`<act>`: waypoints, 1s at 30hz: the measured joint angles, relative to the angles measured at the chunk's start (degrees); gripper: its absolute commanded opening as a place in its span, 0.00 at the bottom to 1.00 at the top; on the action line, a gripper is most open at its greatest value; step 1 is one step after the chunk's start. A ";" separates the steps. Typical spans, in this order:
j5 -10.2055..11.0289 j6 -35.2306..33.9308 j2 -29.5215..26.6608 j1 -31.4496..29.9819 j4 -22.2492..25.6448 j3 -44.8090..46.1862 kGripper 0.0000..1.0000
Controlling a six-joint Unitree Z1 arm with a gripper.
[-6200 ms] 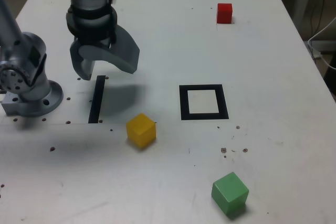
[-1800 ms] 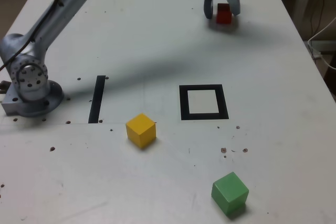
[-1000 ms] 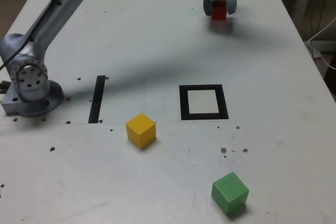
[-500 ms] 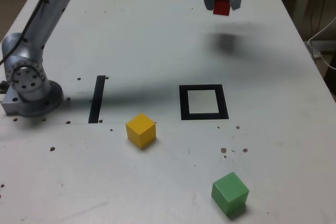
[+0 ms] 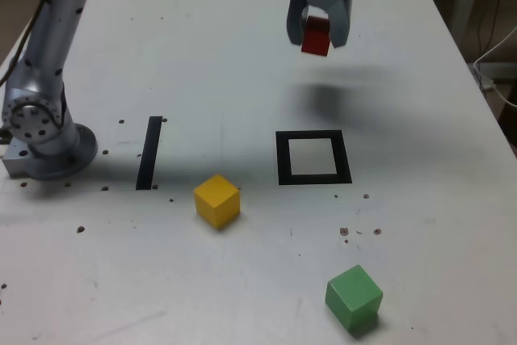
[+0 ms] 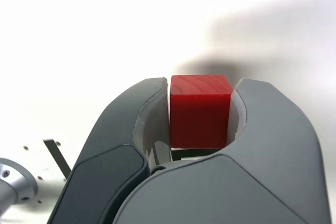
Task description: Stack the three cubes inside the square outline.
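Note:
The red cube (image 5: 315, 35) is hanging high and is short of the black square outline in the exterior view, so the robot's gripper needs to move the cube toward the outline before letting it go.
My gripper (image 5: 317, 38) hangs in the air above the table's far half, shut on the red cube (image 5: 315, 35). The wrist view shows that red cube (image 6: 200, 110) clamped between both grey fingers (image 6: 134, 135). The black square outline (image 5: 313, 157) lies flat on the table nearer the camera than the gripper, with nothing inside it. A yellow cube (image 5: 216, 199) rests to the exterior view's left of the outline. The green cube (image 5: 353, 297) sits near the front edge, toward the exterior view's right.
The arm's grey base (image 5: 44, 139) stands at the exterior view's left edge. A narrow black strip (image 5: 149, 152) lies beside it. Small dark specks dot the white table (image 5: 202, 62). The gripper's shadow falls just behind the outline.
The gripper has lifted the red cube off the far table surface and carried it toward the camera and slightly to the exterior view's left. The other cubes stayed put.

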 measured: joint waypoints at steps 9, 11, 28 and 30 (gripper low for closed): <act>-1.68 -4.37 -2.10 -5.37 -3.67 5.22 0.26; -1.72 -6.02 -2.55 -6.29 -4.32 6.53 0.26; -4.31 -13.86 -3.80 -13.52 -9.07 15.67 0.26; -4.74 -14.77 -3.92 -14.24 -9.55 16.13 0.26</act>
